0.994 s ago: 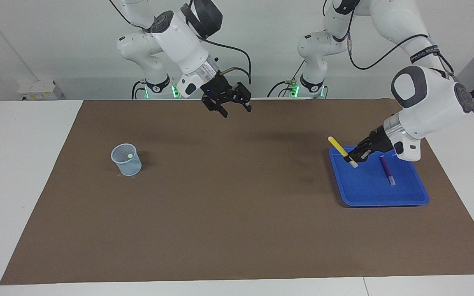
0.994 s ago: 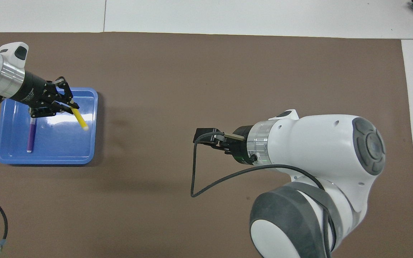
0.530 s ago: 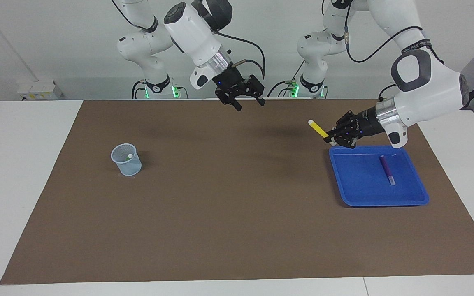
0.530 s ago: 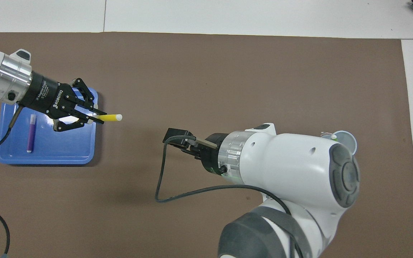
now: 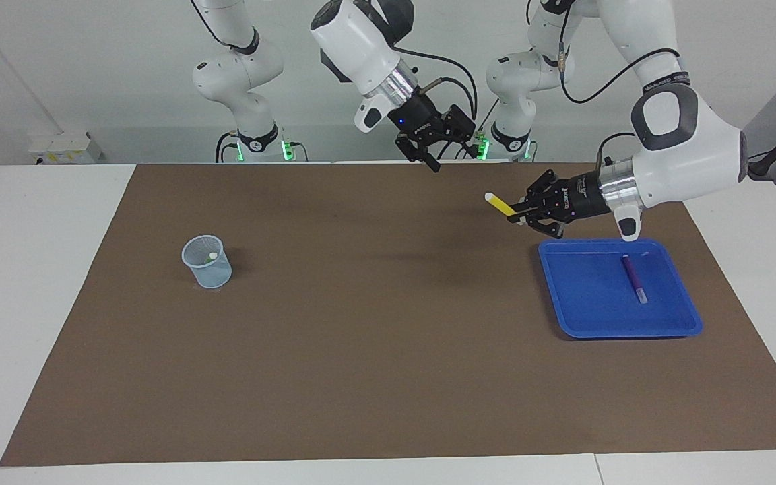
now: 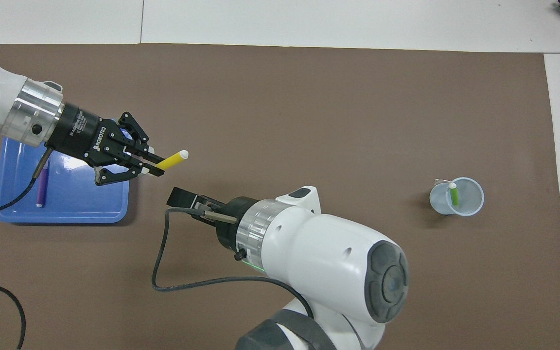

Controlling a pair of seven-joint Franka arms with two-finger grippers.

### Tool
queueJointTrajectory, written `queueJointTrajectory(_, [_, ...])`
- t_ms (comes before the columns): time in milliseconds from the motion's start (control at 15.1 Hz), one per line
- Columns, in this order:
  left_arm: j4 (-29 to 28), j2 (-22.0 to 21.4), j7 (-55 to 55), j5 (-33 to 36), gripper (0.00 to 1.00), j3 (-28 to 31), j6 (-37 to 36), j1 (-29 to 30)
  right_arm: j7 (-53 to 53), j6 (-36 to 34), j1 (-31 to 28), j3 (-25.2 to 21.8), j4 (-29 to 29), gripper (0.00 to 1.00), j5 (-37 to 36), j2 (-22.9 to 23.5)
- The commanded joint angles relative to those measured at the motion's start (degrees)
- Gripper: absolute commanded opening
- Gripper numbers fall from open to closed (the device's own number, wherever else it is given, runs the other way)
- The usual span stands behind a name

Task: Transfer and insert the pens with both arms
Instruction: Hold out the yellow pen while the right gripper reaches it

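Note:
My right gripper grabs the pen's exposed pale-tipped end (image 6: 174, 160) next, since my left gripper's fingers already cover the rest of the yellow pen.
My left gripper (image 5: 518, 215) (image 6: 149, 165) is shut on the yellow pen (image 5: 500, 204) (image 6: 171, 159). It holds the pen in the air over the brown mat, beside the blue tray (image 5: 671, 316) (image 6: 80, 206), with the pale end pointing toward the table's middle. The purple pen (image 5: 633, 277) (image 6: 41, 190) lies in the tray. The green pen (image 6: 453, 193) stands in a pale mesh cup (image 5: 207, 261) (image 6: 469, 200) toward the right arm's end. My right gripper (image 5: 452, 149) hangs open and empty, high over the mat's edge by the robots.
A brown mat (image 5: 374, 350) covers most of the white table. My two arms' white bases with green lights (image 5: 253, 135) stand at the robots' end. A black cable (image 6: 173, 287) loops from the right wrist over the mat.
The left gripper has lifted the yellow pen out of the tray and carried it toward the middle. The right arm has swung toward the left arm's end, its gripper rising.

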Motion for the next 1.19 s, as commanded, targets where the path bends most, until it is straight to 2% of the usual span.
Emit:
queueJointTrajectory(0, [-3.7,-2.8,-1.6,-1.7,0.0,0.3,-0.5,-1.1,-1.5,0.4,0.4,0.0,4.8,0.99,-1.2,3.9])
queueJointTrajectory(132, [-4.7,-3.3,-1.6,-1.8,0.0,0.3,-0.7,-1.0,-2.0,0.5,-0.3,0.0,5.1,0.98,-3.7,4.6])
queueJointTrajectory(199, [-4.7,-3.3,-1.6,-1.8,0.0,0.3,-1.0,-1.1,-2.8,0.5,-0.7,0.0,5.1,0.92,-4.3,4.8])
queueJointTrajectory(596, [-4.8,-3.4,-3.0,-1.8,0.0,0.3,-1.5,-1.1,-5.6,-0.1,-2.5,0.0,5.1,0.75,-4.5,5.4])
queueJointTrajectory(1126, [-5.8,-3.8,-5.2,-1.9,0.0,0.3,-1.4,-1.9,-5.7,0.0,-3.4,0.0,5.2,0.74,-4.5,5.5])
